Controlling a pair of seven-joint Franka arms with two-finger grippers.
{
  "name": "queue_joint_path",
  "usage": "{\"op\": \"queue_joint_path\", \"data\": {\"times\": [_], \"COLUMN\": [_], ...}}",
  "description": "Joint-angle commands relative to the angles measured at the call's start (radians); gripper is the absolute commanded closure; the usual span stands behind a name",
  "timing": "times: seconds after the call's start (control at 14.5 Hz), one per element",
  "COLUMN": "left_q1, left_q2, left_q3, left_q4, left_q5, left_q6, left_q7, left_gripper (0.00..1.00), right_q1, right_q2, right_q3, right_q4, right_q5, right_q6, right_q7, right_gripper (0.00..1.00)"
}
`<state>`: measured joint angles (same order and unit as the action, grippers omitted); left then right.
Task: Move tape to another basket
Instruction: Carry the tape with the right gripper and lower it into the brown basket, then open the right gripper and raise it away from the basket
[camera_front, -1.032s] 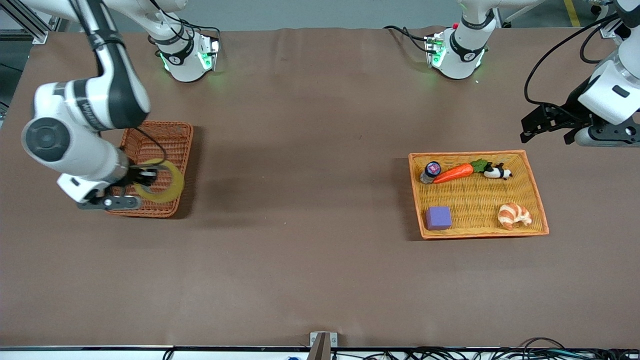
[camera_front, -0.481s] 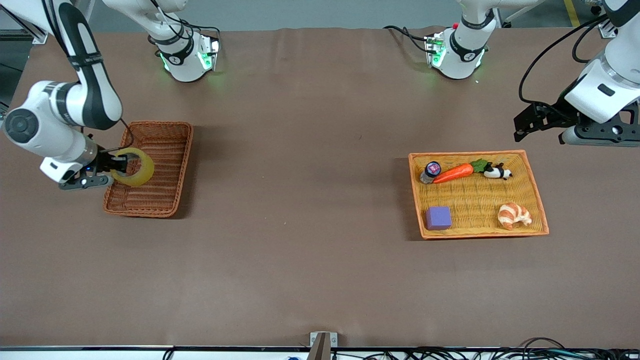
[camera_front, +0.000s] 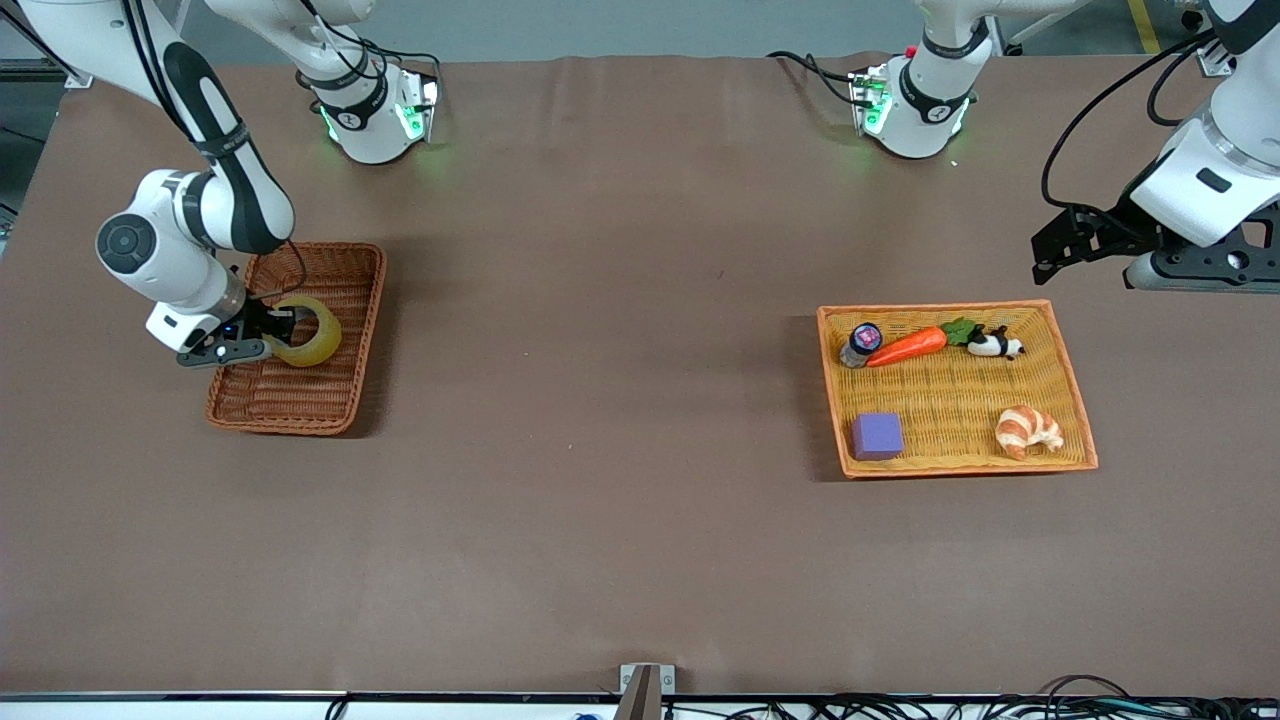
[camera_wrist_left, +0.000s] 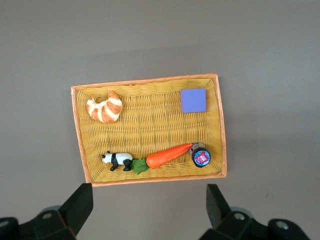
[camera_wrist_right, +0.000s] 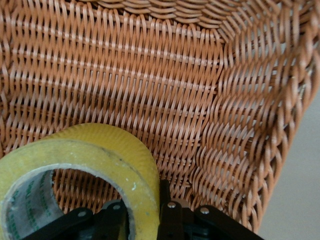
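The tape's lower edge (camera_front: 314, 356) (camera_wrist_right: 112, 135) is low over the woven bottom of the basket, inside the basket's rim, so my right gripper should open now.
The tape (camera_front: 312, 342), a yellowish translucent ring, is held flat by my right gripper (camera_front: 276, 333), which is shut on its wall with one finger inside the hole. It hangs low inside the dark reddish-brown wicker basket (camera_front: 366, 318), at the right arm's end of the table. The right wrist view shows the tape (camera_wrist_right: 102, 150) pinched in the right gripper (camera_wrist_right: 142, 212) just over the basket's woven floor (camera_wrist_right: 125, 75); I cannot tell whether they touch. My left gripper (camera_front: 1066, 250) is open and empty, in the air beside the yellow tray, and the left arm waits.
The shallow yellow tray basket with an orange rim (camera_front: 1078, 400) lies at the left arm's end. It holds a carrot (camera_front: 905, 346), a panda figure (camera_front: 993, 345), a croissant (camera_front: 1027, 431), a purple block (camera_front: 877, 436) and a small jar (camera_front: 861, 343). The left wrist view looks down on the tray (camera_wrist_left: 150, 80).
My right gripper has come down with the tape into the dark basket, swinging first toward its outer edge and then back over its middle. The left arm shifted only slightly.
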<state>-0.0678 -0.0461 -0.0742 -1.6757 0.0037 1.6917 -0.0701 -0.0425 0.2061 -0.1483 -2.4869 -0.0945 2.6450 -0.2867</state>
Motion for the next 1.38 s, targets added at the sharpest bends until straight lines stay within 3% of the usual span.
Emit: {"op": "queue_joint_path", "data": {"times": [0.0,0.07,0.14,0.28,0.62,0.83,1.17,1.31], "left_q1": [0.005,0.005,0.003,0.003,0.003,0.002,0.002,0.000], "left_q2": [-0.011,-0.011,-0.011,-0.011,-0.005,-0.005,-0.003,-0.003], "left_q3": [-0.004,-0.004,-0.004,-0.004,-0.006,-0.006,-0.006,-0.007], "left_q4": [0.004,0.004,0.004,0.004,0.004,0.004,0.005,0.005], "left_q5": [0.018,0.018,0.018,0.018,0.018,0.016,0.016,0.016], "left_q6": [-0.003,-0.003,-0.004,-0.004,-0.004,-0.004,-0.004,-0.004], "left_q7": [0.010,0.010,0.007,0.006,0.000,-0.007,-0.008,-0.010], "left_gripper": [0.00,0.00,0.00,0.00,0.00,0.00,0.00,0.00], "right_q1": [0.007,0.010,0.012,0.012,0.019,0.015,0.019,0.019], "right_q2": [-0.001,-0.001,-0.005,-0.023,-0.062,-0.119,-0.119,-0.134], "right_q3": [0.004,0.006,0.007,0.013,0.018,0.049,0.064,0.067], "right_q4": [-0.006,0.000,0.015,0.087,0.483,0.598,0.945,1.005], "right_q5": [0.021,0.021,0.021,0.022,0.099,0.099,0.098,0.098], "right_q6": [0.010,0.003,-0.008,-0.086,-0.589,-0.699,-1.023,-1.126], "right_q7": [-0.016,-0.009,-0.005,-0.003,0.130,0.299,0.304,0.305], "right_gripper": [0.61,0.25,0.00,0.00,0.00,0.00,0.00,0.00]}}
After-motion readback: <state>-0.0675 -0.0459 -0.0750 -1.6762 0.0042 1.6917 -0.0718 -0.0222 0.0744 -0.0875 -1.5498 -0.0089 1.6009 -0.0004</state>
